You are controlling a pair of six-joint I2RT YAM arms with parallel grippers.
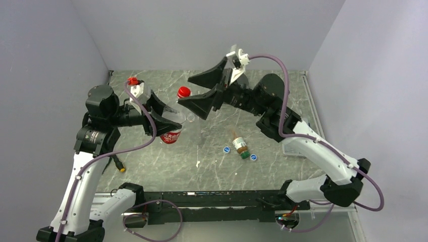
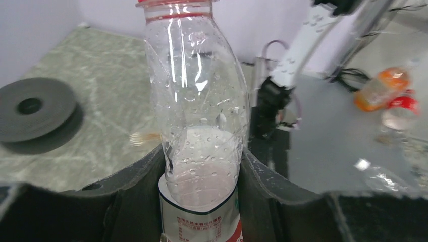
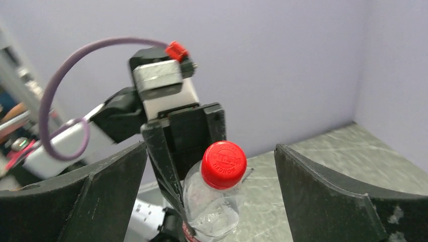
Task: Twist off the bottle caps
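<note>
I will next grip the red cap [image 1: 184, 92] on its opposite sides with my right gripper to unscrew it.
A clear bottle with a red label [image 1: 171, 133] stands tilted, and my left gripper [image 1: 169, 117] is shut on its body. In the left wrist view the bottle [image 2: 202, 101] sits pinched between the two black fingers [image 2: 136, 191], with the gripper [image 2: 202, 201] at label height. Its red cap [image 1: 184, 92] is screwed on. My right gripper [image 1: 193, 92] is open, a finger on either side of the cap [image 3: 223, 164] without touching it; the gripper [image 3: 211, 156] faces it from the right. An amber-brown bottle [image 1: 241, 146] lies on the table, its green cap on.
Two loose blue caps [image 1: 226, 149] [image 1: 253, 157] lie beside the amber bottle. A clear, open bottle stands on the table by the right gripper. Grey walls close three sides. The left wrist view shows a black disc [image 2: 30, 108] and more bottles [image 2: 378, 88] beyond the right arm's base.
</note>
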